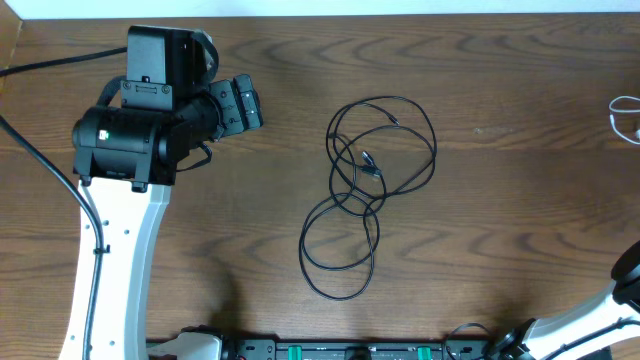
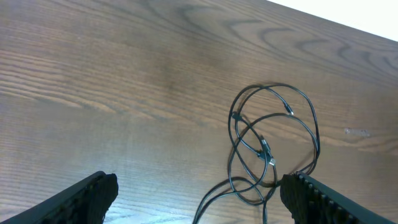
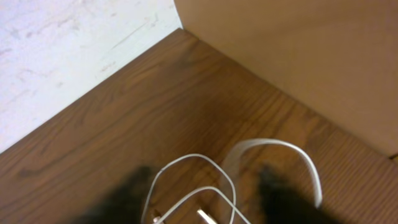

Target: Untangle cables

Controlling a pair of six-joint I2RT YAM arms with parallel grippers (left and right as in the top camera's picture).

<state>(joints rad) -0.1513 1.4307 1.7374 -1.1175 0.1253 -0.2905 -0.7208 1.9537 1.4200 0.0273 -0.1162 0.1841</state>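
My left gripper is to grab the black cable next by a lone piece of the cable near a plug end and leave the other loops free, so that it can pull the cable out.
A black cable lies in several tangled loops at the middle of the table, with small plug ends inside the upper loops. My left gripper hovers to its left, open and empty. In the left wrist view the black cable lies ahead between the wide-spread fingers of the left gripper, nearer the right one. A white cable shows at the table's right edge. In the right wrist view the white cable loops between the two blurred dark fingers of my right gripper, which stand apart.
The table is dark wood. A tan wall or box stands just past the table's corner beside the white cable, with pale floor beyond the edge. The right arm's base is at the bottom right.
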